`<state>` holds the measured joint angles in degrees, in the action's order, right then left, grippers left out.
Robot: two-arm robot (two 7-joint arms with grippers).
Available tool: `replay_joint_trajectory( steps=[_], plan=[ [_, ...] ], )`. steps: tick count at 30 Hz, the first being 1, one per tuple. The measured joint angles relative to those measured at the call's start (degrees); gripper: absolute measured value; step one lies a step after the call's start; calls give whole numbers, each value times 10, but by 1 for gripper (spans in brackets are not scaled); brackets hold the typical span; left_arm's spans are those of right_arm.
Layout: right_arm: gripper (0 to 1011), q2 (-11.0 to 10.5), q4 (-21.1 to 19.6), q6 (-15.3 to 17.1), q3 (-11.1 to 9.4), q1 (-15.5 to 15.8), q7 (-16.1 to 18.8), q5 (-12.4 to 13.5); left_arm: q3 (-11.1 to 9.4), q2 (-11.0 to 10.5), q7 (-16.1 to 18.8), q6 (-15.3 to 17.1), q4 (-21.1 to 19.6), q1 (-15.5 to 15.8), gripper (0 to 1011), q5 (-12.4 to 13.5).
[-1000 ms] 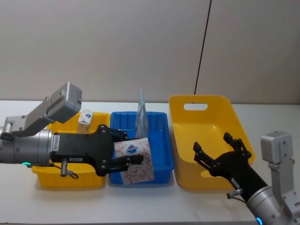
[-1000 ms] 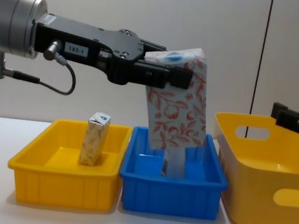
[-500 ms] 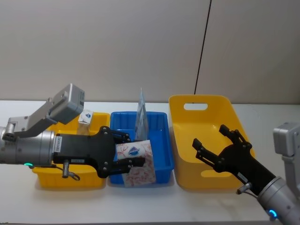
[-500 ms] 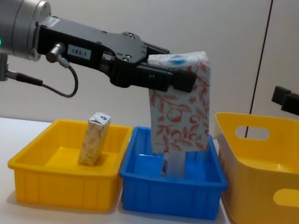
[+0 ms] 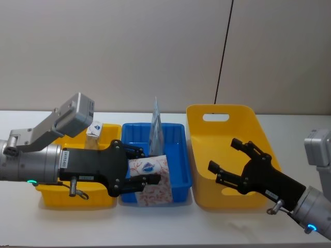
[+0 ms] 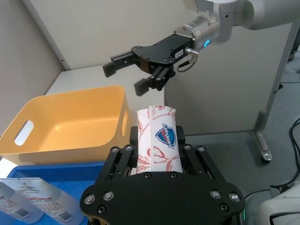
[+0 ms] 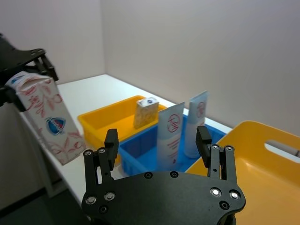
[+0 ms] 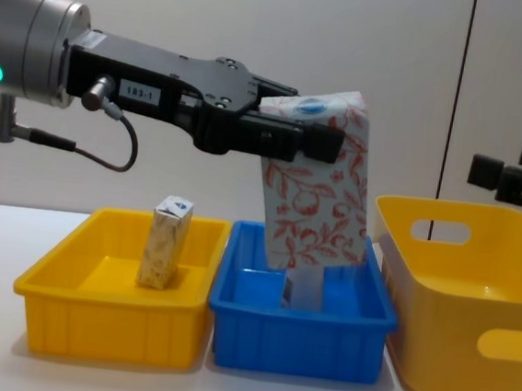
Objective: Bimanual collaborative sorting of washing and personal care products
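Note:
The top of the white box is already covered by my left gripper's fingers, so my right gripper will next grab the box by its free lower end [image 5: 155, 194] [image 8: 317, 243].
My left gripper [image 5: 144, 165] is shut on the white box with red leaf print [image 8: 319, 206], holding it tilted in the air in front of the blue bin [image 8: 298, 340]. The wrist views also show the box [image 6: 157, 146] [image 7: 47, 121]. My right gripper [image 5: 224, 155] hangs open over the large yellow bin [image 5: 227, 129], apart from the box, its jaws turned toward it. Two pale-blue tubes [image 7: 169, 136] [image 7: 196, 123] stand in the blue bin. A beige speckled carton [image 8: 164, 243] stands upright in the small yellow bin [image 8: 110, 318].
The three bins stand side by side on the white table [image 5: 170, 222], the small yellow one on the left, the blue in the middle, the large yellow on the right. A plain wall rises behind them.
My right gripper has risen and reached left toward the held box, staying open. The left gripper and box have shifted only slightly to the right.

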<state>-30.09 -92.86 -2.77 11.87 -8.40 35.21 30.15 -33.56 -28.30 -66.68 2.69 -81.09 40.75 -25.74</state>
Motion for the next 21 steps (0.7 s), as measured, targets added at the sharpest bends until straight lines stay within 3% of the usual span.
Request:
replay_joint_trajectory(
  steps=[11,21],
  plan=[
    [1000,-23,59,-12,38,-60,111,14,-1,0,-1,0,0,0,374,0],
    [1000,-25,117,-29,82,-120,199,12,-1,0,-1,0,0,0,374,0]
  ],
)
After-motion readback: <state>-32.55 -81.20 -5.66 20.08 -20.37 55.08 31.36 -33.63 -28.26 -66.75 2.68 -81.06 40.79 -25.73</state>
